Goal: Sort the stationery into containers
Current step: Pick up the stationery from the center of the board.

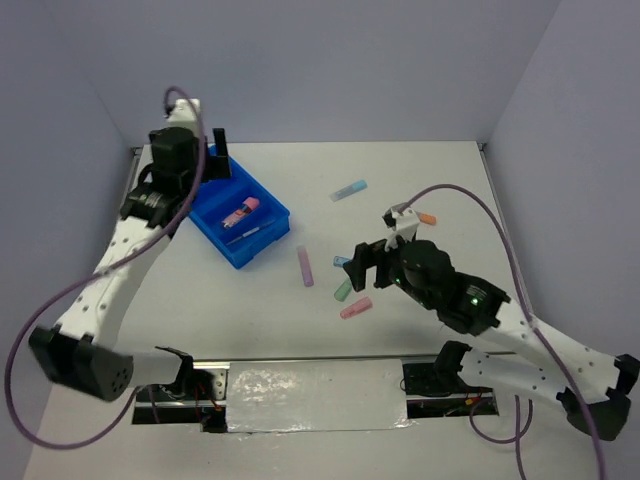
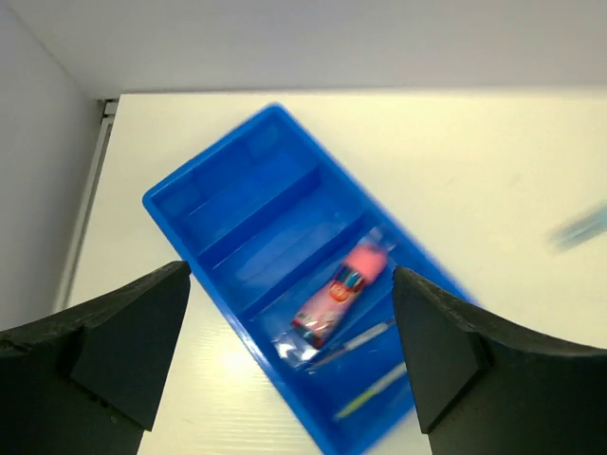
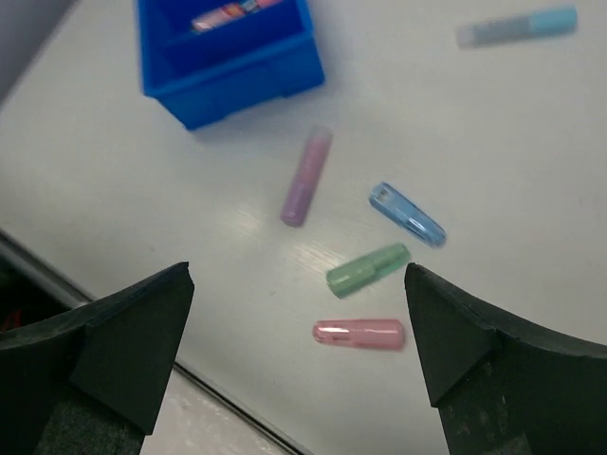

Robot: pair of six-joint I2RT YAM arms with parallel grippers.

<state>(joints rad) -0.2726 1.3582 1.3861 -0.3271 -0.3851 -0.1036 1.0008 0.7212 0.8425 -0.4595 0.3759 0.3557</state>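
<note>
My right gripper should reach the green stick (image 1: 343,290) (image 3: 368,269) and take one end, so its other end stays free to hand over to my left gripper.
The blue tray (image 1: 262,250) stands at the back left. It holds a pink-capped bottle (image 2: 341,289), a thin dark pen (image 2: 356,341) and a yellow pencil (image 2: 375,391). My left gripper (image 2: 290,275) is open and empty above the tray; it also shows in the top view (image 1: 218,150). Loose on the table lie a purple stick (image 3: 306,176), a blue stick (image 3: 406,214), a green stick (image 3: 368,269) and a pink stick (image 3: 358,334). My right gripper (image 3: 300,275) is open and empty, hovering above them; it also shows in the top view (image 1: 358,268).
A longer blue-grey stick (image 1: 348,190) lies at the table's middle back and a small orange piece (image 1: 427,217) to the right of my right gripper. The table's near edge (image 3: 218,393) with a metal strip runs just below the pink stick.
</note>
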